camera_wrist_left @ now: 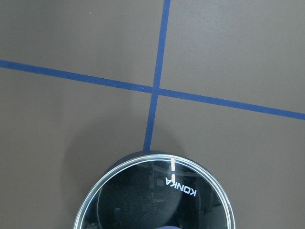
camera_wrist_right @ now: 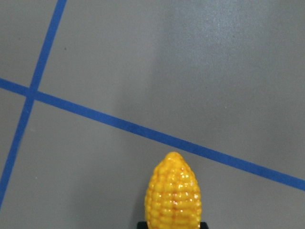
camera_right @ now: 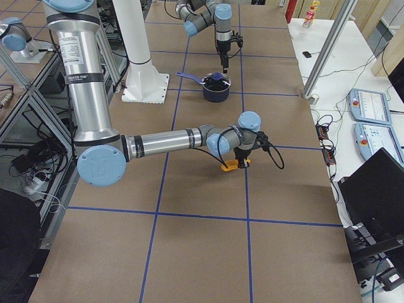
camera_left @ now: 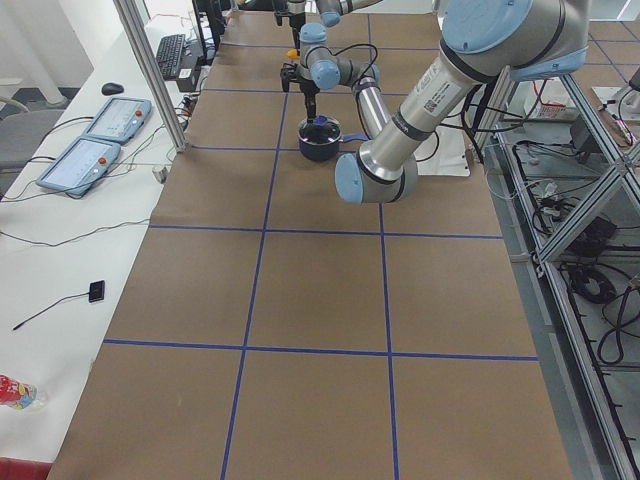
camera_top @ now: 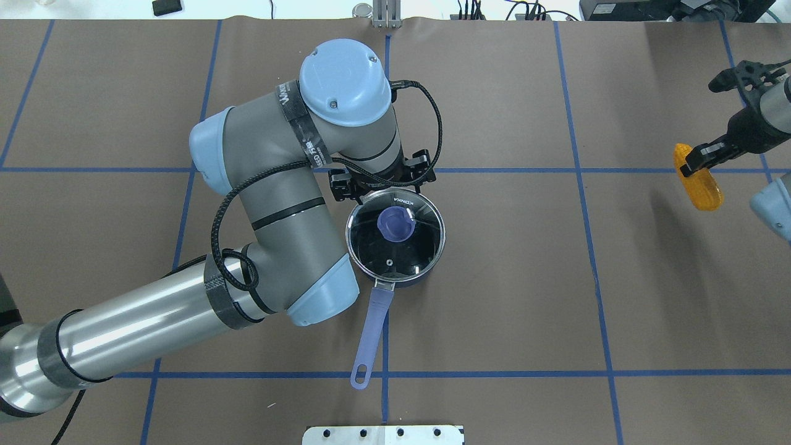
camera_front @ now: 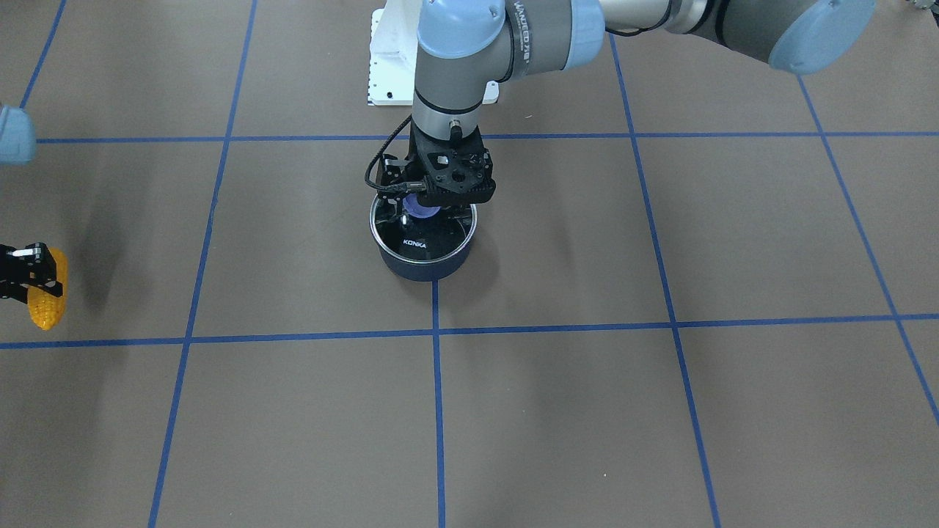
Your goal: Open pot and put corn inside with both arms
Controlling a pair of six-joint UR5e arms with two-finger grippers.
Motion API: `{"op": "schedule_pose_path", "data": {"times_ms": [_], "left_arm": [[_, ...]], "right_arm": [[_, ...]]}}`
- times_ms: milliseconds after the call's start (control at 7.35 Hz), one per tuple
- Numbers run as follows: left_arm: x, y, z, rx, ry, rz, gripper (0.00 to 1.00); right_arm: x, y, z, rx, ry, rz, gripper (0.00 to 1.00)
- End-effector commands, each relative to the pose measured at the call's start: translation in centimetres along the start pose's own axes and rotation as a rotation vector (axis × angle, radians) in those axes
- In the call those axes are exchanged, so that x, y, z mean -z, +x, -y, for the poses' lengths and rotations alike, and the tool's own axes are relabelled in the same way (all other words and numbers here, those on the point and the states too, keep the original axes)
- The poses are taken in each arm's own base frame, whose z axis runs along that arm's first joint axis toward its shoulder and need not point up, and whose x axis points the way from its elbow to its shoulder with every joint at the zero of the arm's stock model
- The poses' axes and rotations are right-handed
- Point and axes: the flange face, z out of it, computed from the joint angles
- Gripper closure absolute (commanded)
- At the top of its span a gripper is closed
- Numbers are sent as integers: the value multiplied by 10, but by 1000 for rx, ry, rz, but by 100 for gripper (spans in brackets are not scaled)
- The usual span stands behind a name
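Note:
I should grab the lid by its narrow blue knob (camera_front: pixel 420 207) with my left gripper next, because the glass lid is too wide for my fingers. Then the pot can be opened.
The pot (camera_top: pixel 395 238) stands at mid-table with its glass lid (camera_front: pixel 425 235) on and its blue handle (camera_top: pixel 371 334) pointing toward the robot. My left gripper (camera_front: pixel 430 204) hangs straight over the lid, jaws spread to either side of the blue knob (camera_top: pixel 397 224), and looks open. The left wrist view shows the lid (camera_wrist_left: pixel 157 198) just below, with no fingers in it. The corn (camera_top: pixel 698 179) is far out on my right side, held in my right gripper clear of the table. My right gripper (camera_top: pixel 697 156) is shut on its thick end, and the tapered tip (camera_wrist_right: pixel 174 191) points away.
The white base block (camera_front: pixel 392 59) sits behind the pot. Blue tape lines divide the brown table cover (camera_front: pixel 587 411). The left arm's elbow (camera_top: pixel 278 204) overhangs the table left of the pot. Control tablets (camera_left: pixel 95 140) lie on a side bench.

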Motion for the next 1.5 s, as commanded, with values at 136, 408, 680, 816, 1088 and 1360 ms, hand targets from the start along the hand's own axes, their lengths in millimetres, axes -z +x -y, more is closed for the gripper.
{"op": "schedule_pose_path", "data": {"times_ms": [136,408,680,816,1088,1360], "left_arm": [[-25,2,-16,-13,3,21,2],[-28,6,-27,-10,-2,19,2],[-42,9,-42,-22,10,35,2],[-43,9,-43,-23,9,35,2],[-43,9,-45,-25,6,35,6],[-43,9,-45,-32,6,34,28]], "right_arm": [[17,-10,12,-17,-2,6,78],[15,-9,11,-27,-12,4,78],[16,-8,11,-30,-13,3,78],[15,-9,11,-28,-13,4,78],[15,-9,11,-28,-13,2,78],[18,-10,17,-26,-6,3,78]]}}
